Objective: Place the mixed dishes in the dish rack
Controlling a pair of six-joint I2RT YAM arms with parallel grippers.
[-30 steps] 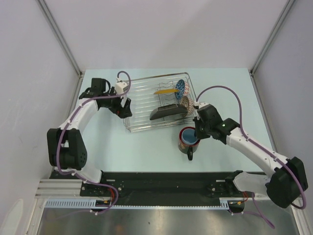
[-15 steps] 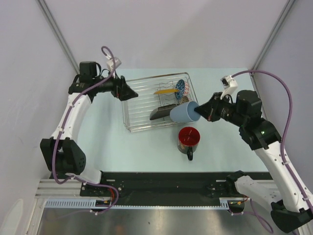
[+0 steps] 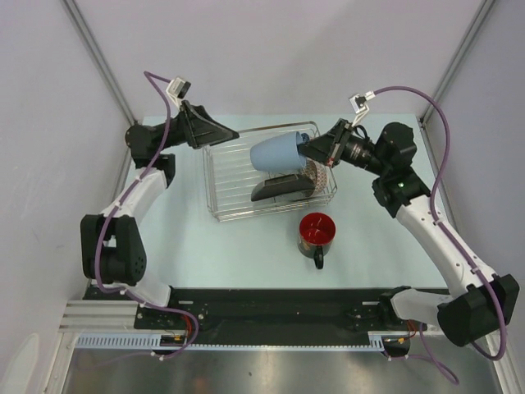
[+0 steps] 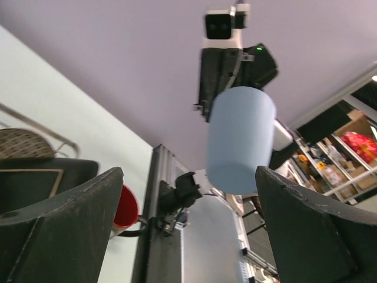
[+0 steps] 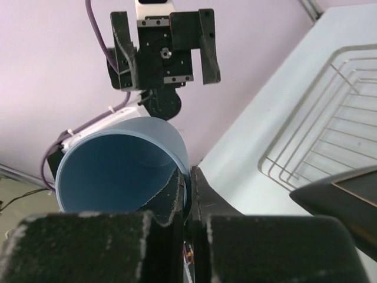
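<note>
The light blue cup needs to go opening first into the rack [image 3: 215,197]. My left gripper should grab the cup next, across its sides at its closed base end [image 3: 264,155].
My right gripper [image 3: 316,149] is shut on the rim of a plain light blue cup [image 3: 275,152] and holds it sideways in the air above the dish rack [image 3: 215,197]. The right wrist view shows the cup's open mouth [image 5: 118,168] and one finger inside the rim. My left gripper [image 3: 225,131] is open and raised, facing the cup [image 4: 241,141] without touching it. The square black plate [image 3: 279,189] and the brown-speckled bowl [image 3: 320,174] stand in the rack. The dark red-rimmed mug [image 3: 317,231] stands on the table in front of the rack. The cup hides the yellow plate and blue bowl.
The rack's left half [image 5: 330,118] holds only bare wire bars. White enclosure walls stand close on the left, right and back. The black base rail [image 3: 279,300] runs along the near table edge.
My right gripper lifted the blue cup out of the red mug and carried it up and left over the rack. My left arm rose from the rack's left rim and turned toward the cup.
</note>
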